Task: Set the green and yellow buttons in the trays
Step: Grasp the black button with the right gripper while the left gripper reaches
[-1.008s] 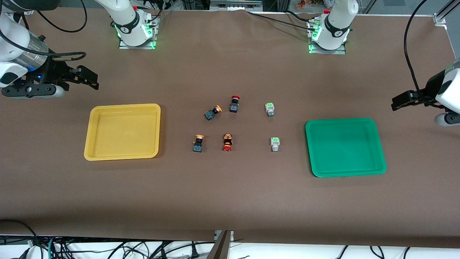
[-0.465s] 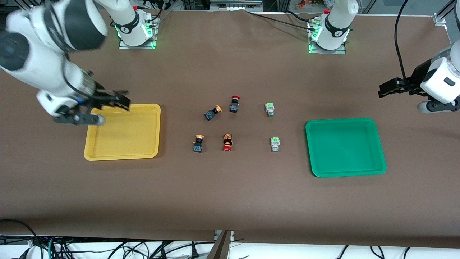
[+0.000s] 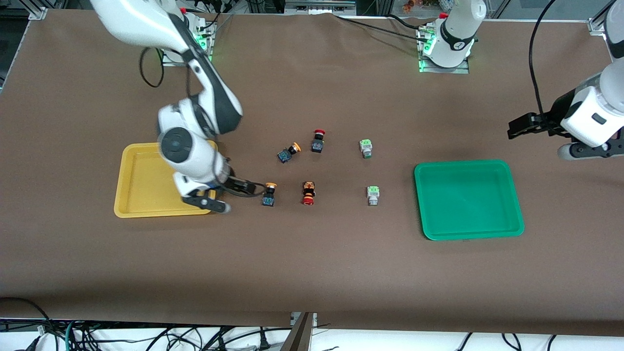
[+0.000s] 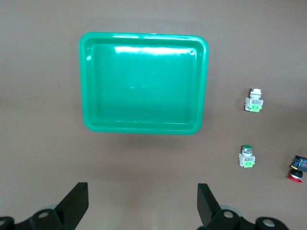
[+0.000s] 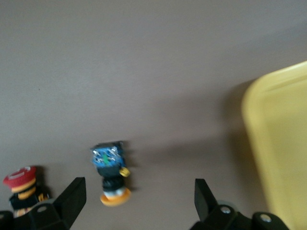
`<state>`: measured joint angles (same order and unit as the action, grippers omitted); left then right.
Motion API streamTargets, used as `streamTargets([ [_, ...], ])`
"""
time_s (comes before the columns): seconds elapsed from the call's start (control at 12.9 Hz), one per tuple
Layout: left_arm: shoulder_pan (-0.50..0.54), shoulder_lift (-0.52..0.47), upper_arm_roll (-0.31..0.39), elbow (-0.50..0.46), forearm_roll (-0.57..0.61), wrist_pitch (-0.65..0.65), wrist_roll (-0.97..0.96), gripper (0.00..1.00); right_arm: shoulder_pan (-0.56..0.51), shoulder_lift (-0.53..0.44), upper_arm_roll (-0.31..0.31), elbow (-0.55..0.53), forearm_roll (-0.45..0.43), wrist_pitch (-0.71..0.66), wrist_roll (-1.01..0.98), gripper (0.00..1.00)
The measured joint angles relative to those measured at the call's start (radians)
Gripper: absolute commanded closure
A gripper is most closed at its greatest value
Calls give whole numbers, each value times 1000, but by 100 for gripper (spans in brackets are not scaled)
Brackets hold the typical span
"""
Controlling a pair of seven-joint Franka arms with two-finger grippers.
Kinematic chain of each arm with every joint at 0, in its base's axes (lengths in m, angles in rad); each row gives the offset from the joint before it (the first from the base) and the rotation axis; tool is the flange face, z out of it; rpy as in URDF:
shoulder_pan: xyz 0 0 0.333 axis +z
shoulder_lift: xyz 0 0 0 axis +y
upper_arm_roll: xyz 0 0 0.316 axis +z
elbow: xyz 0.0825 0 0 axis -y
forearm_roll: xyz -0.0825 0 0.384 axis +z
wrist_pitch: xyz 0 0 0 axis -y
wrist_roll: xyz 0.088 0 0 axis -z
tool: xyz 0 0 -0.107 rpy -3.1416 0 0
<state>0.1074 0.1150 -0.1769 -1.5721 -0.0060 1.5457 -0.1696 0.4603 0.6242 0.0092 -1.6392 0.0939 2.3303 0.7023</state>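
I need to grab the green-and-white button by its white body (image 3: 366,148) with my left gripper next, to put the button in the green tray (image 3: 468,200).
The yellow tray (image 3: 141,180) lies toward the right arm's end and the green tray (image 3: 468,200) toward the left arm's end. Two yellow-capped buttons (image 3: 268,194) (image 3: 288,152) and two green-and-white buttons (image 3: 366,148) (image 3: 373,195) lie between them. My right gripper (image 3: 248,187) is open and empty, low over the table between the yellow tray's corner and the nearer yellow-capped button (image 5: 111,175). That button lies just off the gap of the right gripper (image 5: 139,199). My left gripper (image 3: 519,127) is open and empty, up over the table beside the green tray (image 4: 144,81).
Two red-capped buttons (image 3: 318,140) (image 3: 308,193) lie among the others; one shows in the right wrist view (image 5: 21,184). The left wrist view shows both green buttons (image 4: 253,100) (image 4: 246,156). The yellow tray's rim (image 5: 283,158) is close beside the right gripper.
My right arm has swung from the table's end across the yellow tray to the nearer yellow-capped button. My left gripper has drifted slightly toward the green tray. No button has moved.
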Motion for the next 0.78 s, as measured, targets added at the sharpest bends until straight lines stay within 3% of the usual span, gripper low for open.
streamTargets([
  [0.31, -20, 34, -104, -120, -24, 190, -108, 0, 73, 141, 0, 31, 0, 127, 101, 2],
  [0.39, -28, 48, -137, -130, -24, 219, -177, 0, 79, 159, -1, 34, 0, 149, 107, 12],
  [0.62, -85, 133, -177, -166, -24, 335, -320, 0, 87, 176, -2, 42, -2, 174, 107, 71],
  [0.78, -121, 227, -179, -209, -24, 465, -397, 0, 85, 170, -11, 53, -3, 152, 75, 98],
])
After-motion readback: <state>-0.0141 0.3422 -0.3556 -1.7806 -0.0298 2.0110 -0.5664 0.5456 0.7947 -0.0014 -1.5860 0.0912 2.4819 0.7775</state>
